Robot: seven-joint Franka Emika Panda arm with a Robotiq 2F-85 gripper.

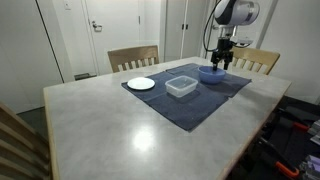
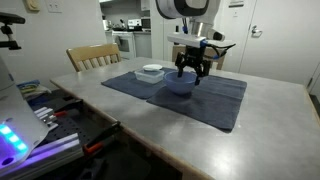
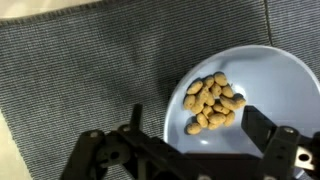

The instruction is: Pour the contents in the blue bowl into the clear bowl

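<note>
The blue bowl's opening needs to stay free to pour into the clear bowl (image 1: 181, 86), so my gripper will grab the blue bowl's rim on the side away from the clear bowl next, with one finger inside and one outside.
The blue bowl (image 3: 245, 100) holds a heap of peanuts (image 3: 214, 103) and sits on a dark cloth mat (image 1: 190, 95). It shows in both exterior views (image 1: 211, 74) (image 2: 180, 84). My gripper (image 3: 193, 128) hangs just above the bowl, open, with one finger outside the bowl's near rim and one over its inside. It also shows in both exterior views (image 1: 221, 60) (image 2: 192, 70). The clear container (image 1: 181, 86) stands on the mat beside the blue bowl, and shows behind it in an exterior view (image 2: 152, 72).
A small white plate (image 1: 141, 83) lies on the mat's far corner. Wooden chairs (image 1: 133, 57) (image 1: 258, 61) stand at the table's far side. The grey table (image 1: 110, 125) stretches toward the camera. Equipment with cables (image 2: 60, 125) sits beside the table.
</note>
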